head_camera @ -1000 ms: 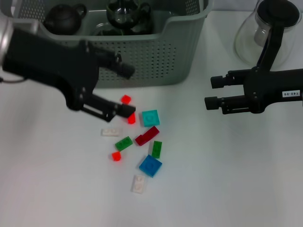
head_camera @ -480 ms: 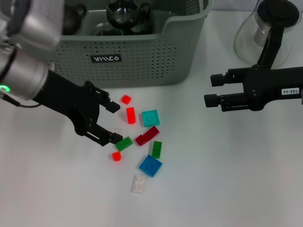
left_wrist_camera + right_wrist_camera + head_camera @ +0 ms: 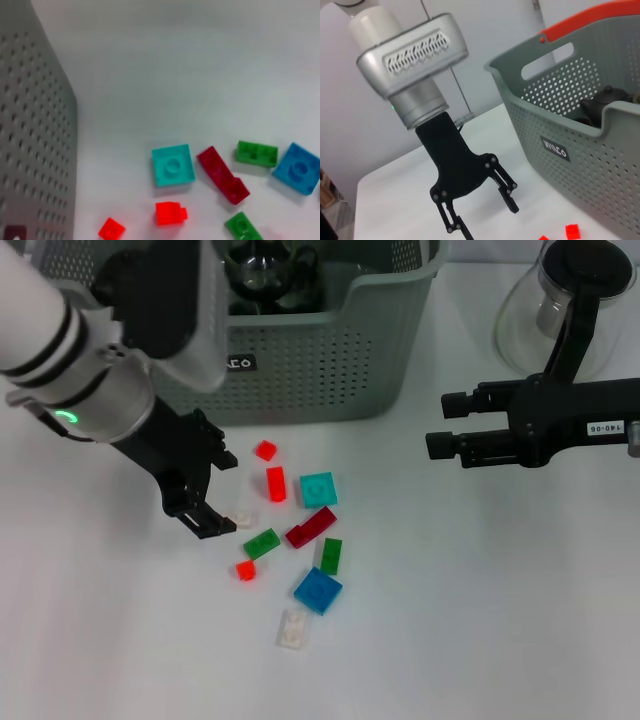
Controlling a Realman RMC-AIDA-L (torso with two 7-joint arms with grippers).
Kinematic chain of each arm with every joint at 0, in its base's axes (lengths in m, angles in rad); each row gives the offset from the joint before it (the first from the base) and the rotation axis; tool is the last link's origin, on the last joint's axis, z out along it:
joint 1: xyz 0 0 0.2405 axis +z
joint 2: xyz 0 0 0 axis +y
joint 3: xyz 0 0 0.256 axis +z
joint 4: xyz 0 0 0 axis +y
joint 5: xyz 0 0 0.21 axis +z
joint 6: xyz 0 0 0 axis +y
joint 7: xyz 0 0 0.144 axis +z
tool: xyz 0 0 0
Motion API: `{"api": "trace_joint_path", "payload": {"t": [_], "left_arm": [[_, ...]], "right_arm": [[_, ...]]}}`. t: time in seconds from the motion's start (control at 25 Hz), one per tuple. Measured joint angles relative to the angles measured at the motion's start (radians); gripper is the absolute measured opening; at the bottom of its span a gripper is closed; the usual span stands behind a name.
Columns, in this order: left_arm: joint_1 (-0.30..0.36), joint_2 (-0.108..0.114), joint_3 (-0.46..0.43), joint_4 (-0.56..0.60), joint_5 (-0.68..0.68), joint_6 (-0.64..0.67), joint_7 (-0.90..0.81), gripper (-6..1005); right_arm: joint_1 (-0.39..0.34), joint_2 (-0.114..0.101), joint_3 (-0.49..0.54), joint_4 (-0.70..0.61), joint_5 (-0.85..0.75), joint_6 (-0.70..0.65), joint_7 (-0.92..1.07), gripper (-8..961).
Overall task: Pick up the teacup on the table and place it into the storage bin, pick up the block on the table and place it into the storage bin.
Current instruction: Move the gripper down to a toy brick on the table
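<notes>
The small white block is still out of reach of my left gripper's lower finger, which overlaps its edge in the head view but is still well above the table. My left gripper should move down about 4 cm toward the block before it closes on it.
Several small blocks lie scattered in front of the storage bin: three red ones, a teal one, a dark red one, two green ones, a blue one and two white ones. My left gripper hangs open just left of them, its lower fingertip beside one white block. The left wrist view shows the teal block, a red block and the bin wall. My right gripper stands open at the right, holding nothing. No teacup shows on the table.
A glass pitcher with a black lid stands at the back right, behind the right arm. Dark tea ware sits inside the bin. A second white block lies nearest the front. The right wrist view shows the left gripper beside the bin.
My left gripper has come away from the bin's front wall, down and to the left, and turned. It now sits beside the white block. The right gripper edged slightly left.
</notes>
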Motion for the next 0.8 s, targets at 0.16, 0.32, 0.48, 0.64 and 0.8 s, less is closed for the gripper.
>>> {"api": "trace_joint_path", "payload": {"t": [0.16,0.32,0.48,0.64,0.8], "left_arm": [[-0.010,-0.008,0.079,0.016,0.026,-0.019,-0.036,797],[-0.018,-0.008,0.152,0.016,0.042,-0.048,-0.071,797],[-0.025,-0.008,0.236,0.000,0.094,-0.082,-0.127,798],[-0.026,-0.010,0.262,-0.006,0.113,-0.086,-0.148,798],[-0.022,-0.011,0.287,-0.009,0.114,-0.091,-0.163,770]], "right_arm": [[0.000,0.002,0.000,0.003,0.000,0.008,0.000,749],[0.001,0.002,0.000,0.009,0.000,0.009,0.000,749],[-0.001,0.002,0.000,0.010,0.000,0.009,0.000,749],[-0.004,0.001,0.000,0.011,0.000,0.014,-0.004,749],[-0.006,0.001,0.000,0.012,0.000,0.016,-0.008,749]]}}
